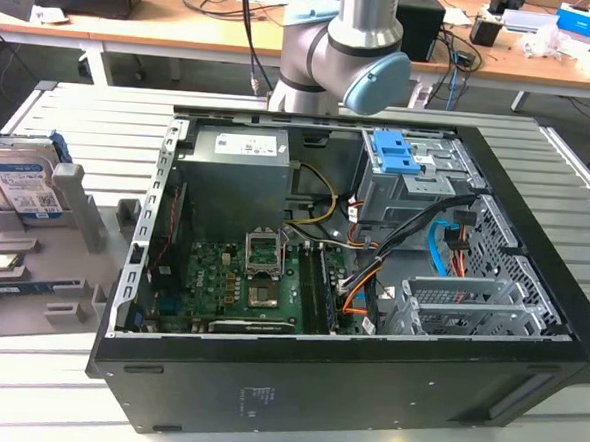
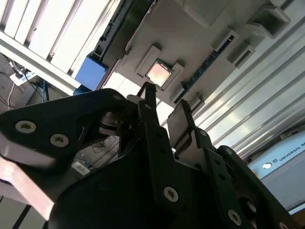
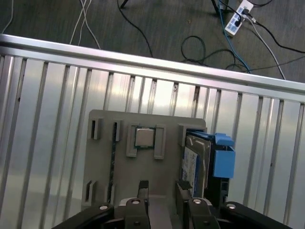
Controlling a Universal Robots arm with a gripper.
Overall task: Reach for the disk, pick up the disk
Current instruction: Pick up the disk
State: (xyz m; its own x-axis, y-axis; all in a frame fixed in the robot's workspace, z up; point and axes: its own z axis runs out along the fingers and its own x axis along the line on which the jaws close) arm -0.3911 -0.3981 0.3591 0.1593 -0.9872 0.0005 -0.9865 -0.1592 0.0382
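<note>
The disk has its lower end down in the tray slot (image 1: 11,220), so the robot's gripper should next pick it up by its raised blue-railed end (image 1: 59,146).
The disk (image 1: 22,179) is a silver drive with a white-and-blue label and blue rails. It stands tilted in a slot of the grey holder tray (image 1: 67,257) at the exterior view's left. In the first wrist view the disk (image 3: 194,163) lies just to one side of my gripper (image 3: 163,188), which hovers over the grey tray (image 3: 107,157). The two dark fingers stand open, with nothing between them. In the second wrist view my gripper (image 2: 167,102) points at the tray, and the disk's blue rail (image 2: 90,72) shows beside it.
An open black computer case (image 1: 365,386) fills the middle of the slatted metal table (image 1: 71,117), with a blue bracket (image 1: 394,152) on its drive cage. A processor chip (image 3: 144,137) sits in the tray ahead of the fingers. Cables and a power strip (image 3: 238,16) lie on the floor.
</note>
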